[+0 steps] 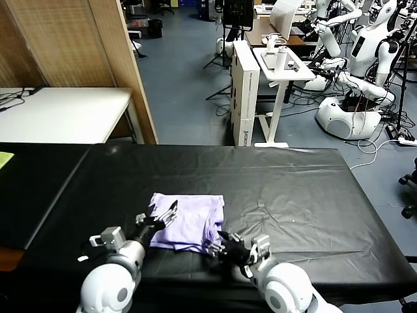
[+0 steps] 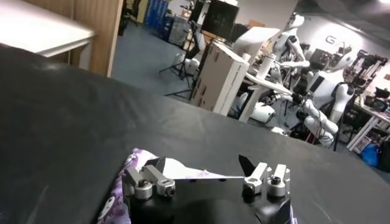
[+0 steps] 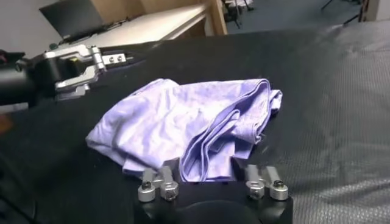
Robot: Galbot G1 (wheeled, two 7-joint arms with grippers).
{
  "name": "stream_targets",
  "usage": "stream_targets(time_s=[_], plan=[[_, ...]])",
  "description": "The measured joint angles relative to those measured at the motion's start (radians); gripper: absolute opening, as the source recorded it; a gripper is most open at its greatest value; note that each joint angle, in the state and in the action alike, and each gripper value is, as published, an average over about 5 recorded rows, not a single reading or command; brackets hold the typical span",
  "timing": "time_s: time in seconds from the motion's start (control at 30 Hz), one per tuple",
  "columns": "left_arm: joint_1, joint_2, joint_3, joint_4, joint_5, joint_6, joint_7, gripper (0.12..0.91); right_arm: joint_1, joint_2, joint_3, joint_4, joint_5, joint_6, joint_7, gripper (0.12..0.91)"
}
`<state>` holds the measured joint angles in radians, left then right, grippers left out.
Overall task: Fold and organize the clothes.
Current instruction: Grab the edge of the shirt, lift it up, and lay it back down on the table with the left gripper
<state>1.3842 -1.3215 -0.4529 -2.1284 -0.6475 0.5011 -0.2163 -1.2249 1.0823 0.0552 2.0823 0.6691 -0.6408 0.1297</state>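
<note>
The robot will next turn the folded lavender T-shirt over, so its left gripper will pick the T-shirt up by its edge with the printed graphic.
The lavender T-shirt lies folded in a rough square on the black table, plain side up, with layered edges at its near right. My left gripper is open at the shirt's left edge. In the left wrist view its gripper stands just above the cloth, and a bit of printed graphic shows. My right gripper is open at the shirt's near right corner. In the right wrist view the gripper has the folded edge lying between the jaws.
A white table and a wooden partition stand behind at the left. A white box and stand and several other robots are beyond the table's far edge. A yellow-green sheet lies at the far left.
</note>
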Motion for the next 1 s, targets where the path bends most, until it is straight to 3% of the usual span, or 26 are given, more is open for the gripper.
stream_targets(time_s=[0.1,0.27,0.37,0.6,0.7,0.8,1.0], plan=[[-0.001,0.003,-0.016,0.012,-0.001,-0.006,0.008,0.907,-0.012,-0.005,0.01,0.004,0.0,-0.006,0.007,0.143],[-0.002,0.008,-0.041,0.031,0.0,-0.016,0.023,0.907,-0.023,-0.007,0.031,0.011,0.005,-0.008,0.007,0.16],[0.0,0.006,-0.05,0.043,0.005,-0.025,0.037,0.907,-0.027,-0.01,0.045,0.02,0.015,-0.008,0.003,0.28],[0.014,-0.016,-0.076,0.08,0.013,-0.056,0.084,0.907,-0.052,-0.039,0.1,0.071,0.052,-0.006,0.005,0.727],[0.019,-0.03,-0.089,0.095,0.006,-0.078,0.11,0.907,-0.073,-0.051,0.129,0.105,0.065,0.0,0.004,0.861],[0.021,-0.043,-0.1,0.112,-0.005,-0.102,0.138,0.907,-0.099,-0.055,0.16,0.143,0.076,0.01,0.003,0.901],[0.015,-0.064,-0.119,0.157,-0.077,-0.131,0.174,0.907,-0.147,-0.055,0.22,0.203,0.095,0.022,0.008,0.907]])
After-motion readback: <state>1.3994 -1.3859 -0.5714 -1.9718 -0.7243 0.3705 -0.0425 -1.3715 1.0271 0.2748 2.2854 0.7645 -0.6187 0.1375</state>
